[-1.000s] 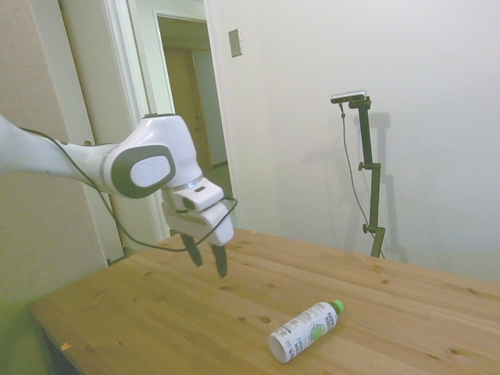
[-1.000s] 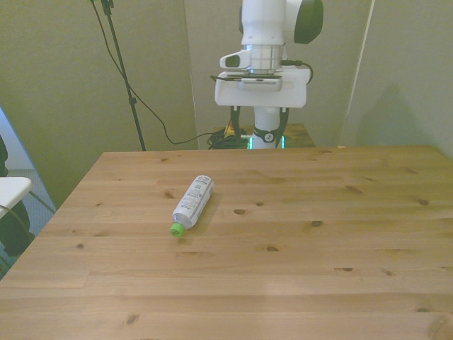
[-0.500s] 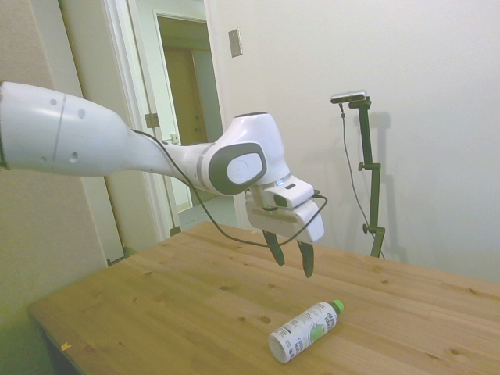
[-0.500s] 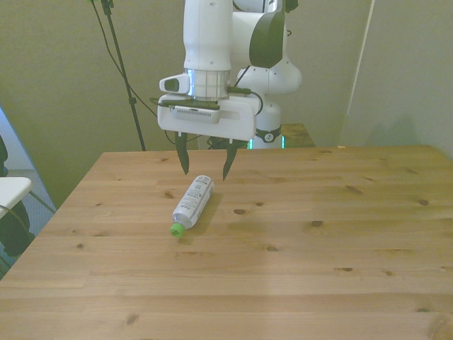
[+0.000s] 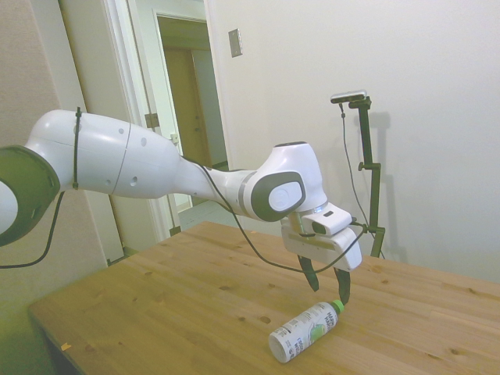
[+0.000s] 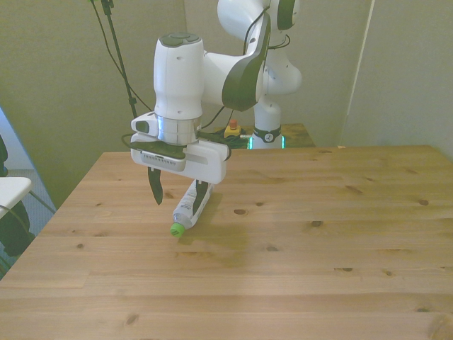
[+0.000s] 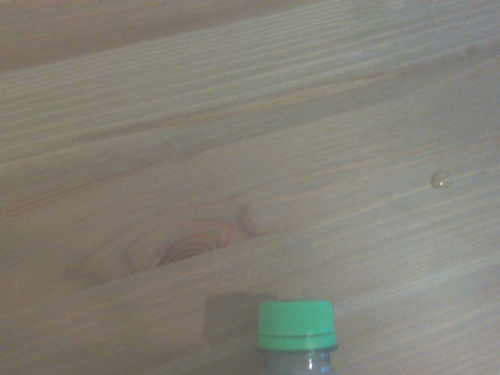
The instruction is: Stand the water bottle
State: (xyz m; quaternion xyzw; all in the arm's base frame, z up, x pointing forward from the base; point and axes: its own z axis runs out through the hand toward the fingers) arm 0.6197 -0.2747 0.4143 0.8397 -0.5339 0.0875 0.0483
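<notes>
My gripper needs to come down before it closes on the water bottle's neck. Its fingers are above the bottle's neck in the side view, short of the tabletop.
The water bottle [image 5: 303, 333] lies on its side on the wooden table [image 5: 156, 305], its green cap [image 5: 337, 305] pointing away from the side camera. In the front view the water bottle [image 6: 185, 208] lies left of centre with its cap [image 6: 177, 229] toward the camera. My gripper [image 5: 329, 287] hangs open just above the cap end, apart from the bottle. In the front view the gripper [image 6: 178, 194] has one finger on each side of the bottle's line. The wrist view shows the cap [image 7: 296, 324] from close by, over bare wood.
The table [image 6: 318, 269] stretches wide to the front view's right and toward the camera. A white object [image 6: 8, 188] sits beyond the table at the front view's left edge. A small droplet [image 7: 441, 180] lies on the wood near the cap.
The arm has swung out from the table's back edge and come down over the bottle's cap end, fingers open throughout. The bottle has not moved.
</notes>
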